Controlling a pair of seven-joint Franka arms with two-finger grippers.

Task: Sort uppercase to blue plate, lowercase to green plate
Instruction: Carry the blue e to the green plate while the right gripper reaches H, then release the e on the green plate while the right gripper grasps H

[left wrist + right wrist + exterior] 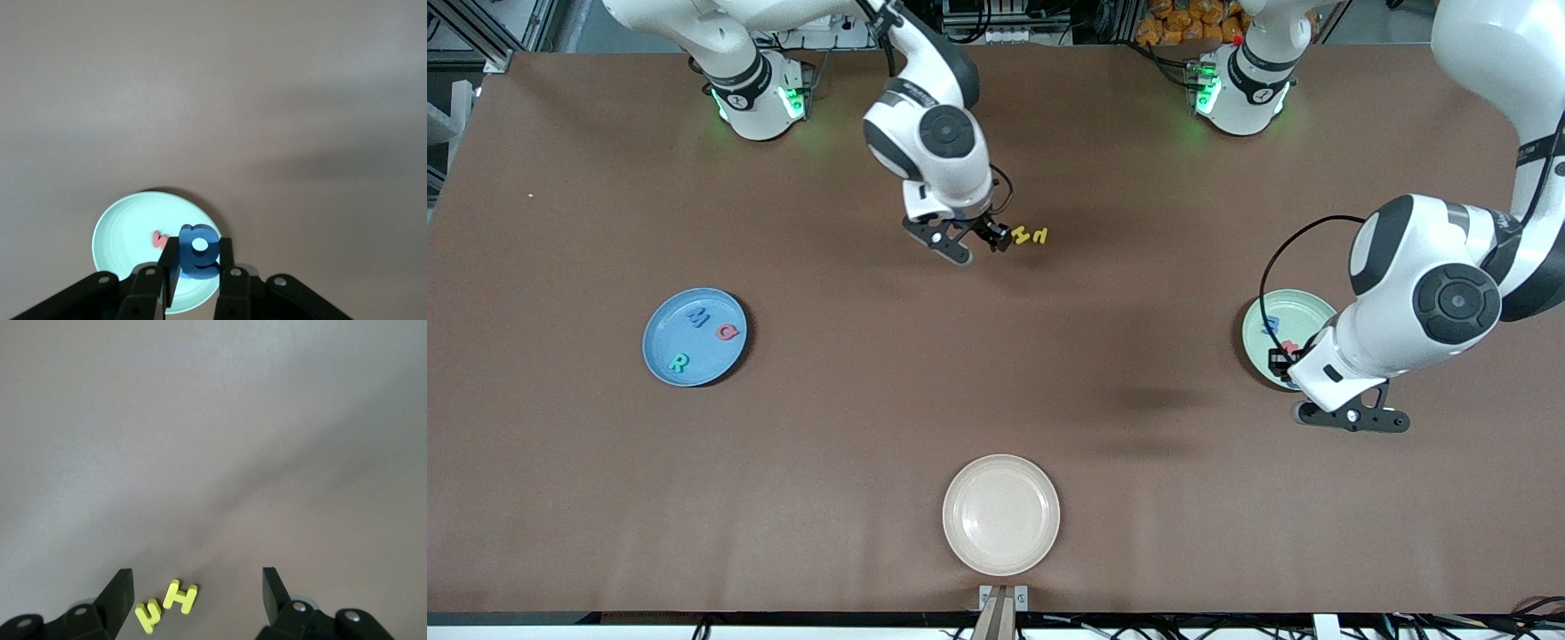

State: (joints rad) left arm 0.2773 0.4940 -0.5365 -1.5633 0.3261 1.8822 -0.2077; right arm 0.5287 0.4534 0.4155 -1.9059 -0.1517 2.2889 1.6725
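Observation:
The robot's right gripper should next grip the yellow H by the outer sides of its bars. The H has rounded ends but two straight, parallel bars.
The blue plate [660, 345] lies toward the right arm's end and holds the blue M [698, 316], red Q [728, 332] and green R [679, 362]. The green plate [1303, 311] lies toward the left arm's end and holds a blue m [1271, 325] and a red-orange m [159, 239]. My left gripper [199, 247] is over the green plate [123, 223], shut on the blue round letter [208, 260]. My right gripper [197, 580] is open over the yellow H [181, 597] and the yellow lowercase letter [148, 615], which lie side by side on the table [1030, 236].
A cream plate [1000, 514] lies near the table's edge closest to the front camera, midway along it. The left arm's bulk hides part of the green plate in the front view.

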